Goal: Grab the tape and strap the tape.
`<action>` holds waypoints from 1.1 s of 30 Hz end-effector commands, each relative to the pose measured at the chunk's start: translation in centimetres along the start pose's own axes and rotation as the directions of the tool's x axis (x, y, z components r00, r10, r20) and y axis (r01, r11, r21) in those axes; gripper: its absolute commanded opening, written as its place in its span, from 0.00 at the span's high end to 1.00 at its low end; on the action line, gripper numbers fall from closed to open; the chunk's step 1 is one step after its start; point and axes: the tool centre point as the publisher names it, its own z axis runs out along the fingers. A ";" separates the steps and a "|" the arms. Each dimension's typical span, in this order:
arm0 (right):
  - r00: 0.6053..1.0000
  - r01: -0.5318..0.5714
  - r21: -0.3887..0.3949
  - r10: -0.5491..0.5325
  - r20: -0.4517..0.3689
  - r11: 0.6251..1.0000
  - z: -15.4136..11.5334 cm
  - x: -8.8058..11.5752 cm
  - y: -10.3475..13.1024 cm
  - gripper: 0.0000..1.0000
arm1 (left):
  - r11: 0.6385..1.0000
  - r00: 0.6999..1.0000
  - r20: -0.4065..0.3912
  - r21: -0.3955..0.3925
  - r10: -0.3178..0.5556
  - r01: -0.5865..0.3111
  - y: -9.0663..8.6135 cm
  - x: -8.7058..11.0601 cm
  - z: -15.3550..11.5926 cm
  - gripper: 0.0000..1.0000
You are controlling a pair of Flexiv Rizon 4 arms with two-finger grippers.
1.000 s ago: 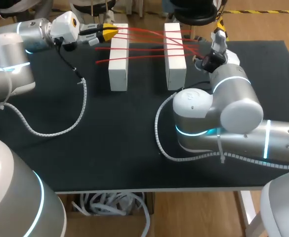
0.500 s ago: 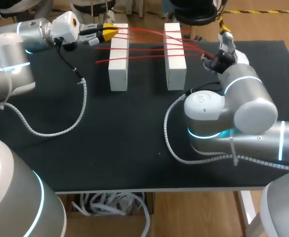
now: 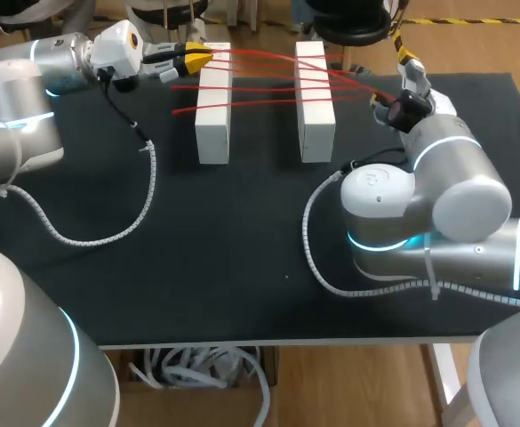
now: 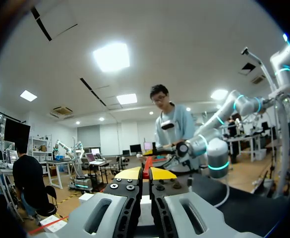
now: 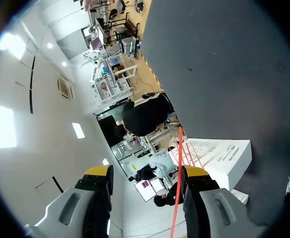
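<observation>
The tape should next be grabbed by its thin loose end with my right gripper, to loop it and strap it to the tape's end in my left gripper.
Several strands of red tape (image 3: 268,80) stretch across two white blocks (image 3: 213,102) (image 3: 315,100) at the back of the black table. At the left block's far end, my left gripper (image 3: 196,57) is shut on the tape's end; in the left wrist view the red tape (image 4: 147,163) sits pinched between its closed yellow tips (image 4: 145,173). My right gripper (image 3: 407,64) hangs beyond the right block, where the strands converge. In the right wrist view its fingers (image 5: 147,173) stand apart, and the tape (image 5: 178,158) runs along the inside of one finger only, towards a white block (image 5: 219,153).
Each arm trails a grey ribbed cable over the black tabletop (image 3: 233,267): one curls at the left (image 3: 144,200), the other loops by the right arm's base (image 3: 308,240). The bulky right arm covers the right middle of the table.
My right arm has moved to the right, away from the right block, and its gripper has drawn outward with it. Its fingers have narrowed somewhat. The left arm has kept still.
</observation>
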 end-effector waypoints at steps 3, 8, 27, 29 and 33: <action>1.000 0.009 0.007 -0.010 0.016 1.000 -0.3 0.1 0.4 0.39 | 1.000 1.000 -0.004 0.004 0.001 -0.001 0.2 -0.1 0.0 1.00; 1.000 0.016 0.009 -0.016 0.020 1.000 -0.7 0.0 0.5 0.38 | 1.000 1.000 -0.004 0.004 0.001 -0.001 0.2 -0.1 0.0 1.00; 0.999 0.016 0.028 -0.017 0.029 0.999 -1.0 -0.5 -0.8 0.49 | 1.000 1.000 -0.004 0.004 0.001 -0.001 0.2 -0.1 0.0 1.00; 0.999 0.015 0.029 -0.016 0.028 0.999 -1.0 -0.6 -1.0 0.49 | 1.000 1.000 -0.004 0.004 0.001 -0.001 0.2 -0.1 0.0 1.00; 1.000 0.011 0.030 -0.012 0.027 0.999 -1.1 -0.5 -1.3 0.50 | 1.000 1.000 -0.004 0.004 0.001 -0.001 0.2 -0.1 0.0 1.00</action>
